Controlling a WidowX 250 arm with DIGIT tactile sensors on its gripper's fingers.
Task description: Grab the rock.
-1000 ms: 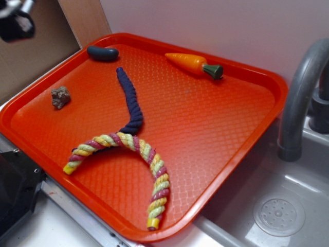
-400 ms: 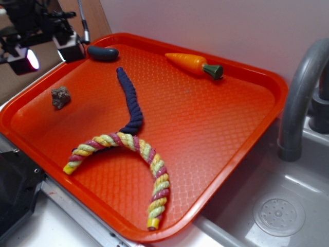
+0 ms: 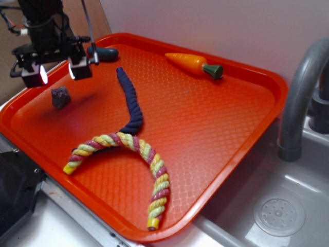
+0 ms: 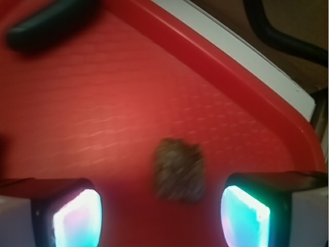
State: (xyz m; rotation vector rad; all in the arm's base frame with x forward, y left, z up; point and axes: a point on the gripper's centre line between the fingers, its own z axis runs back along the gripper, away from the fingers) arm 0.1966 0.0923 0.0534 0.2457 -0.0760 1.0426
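My glowing fingers are above the rock (image 3: 60, 96); closing now would miss, so I need to first lower my gripper.
The rock (image 3: 60, 96) is a small rough grey-brown lump on the left part of the orange tray (image 3: 216, 123). My gripper (image 3: 56, 74) hovers just above it, open, its two glowing pads spread wide. In the wrist view the rock (image 4: 178, 170) lies on the tray floor between and slightly ahead of the lit pads (image 4: 77, 218), touching neither. The midpoint between the fingertips (image 4: 161, 216) sits just short of the rock.
A dark blue-black oblong piece (image 3: 105, 52) lies at the tray's back left, partly behind the arm. A toy carrot (image 3: 194, 64) is at the back. A blue rope (image 3: 129, 100) and a multicoloured rope (image 3: 139, 154) lie mid-tray. A sink with faucet (image 3: 300, 98) is right.
The gripper came in from the upper left and moved down and forward over the rock. The rock and other objects have not moved.
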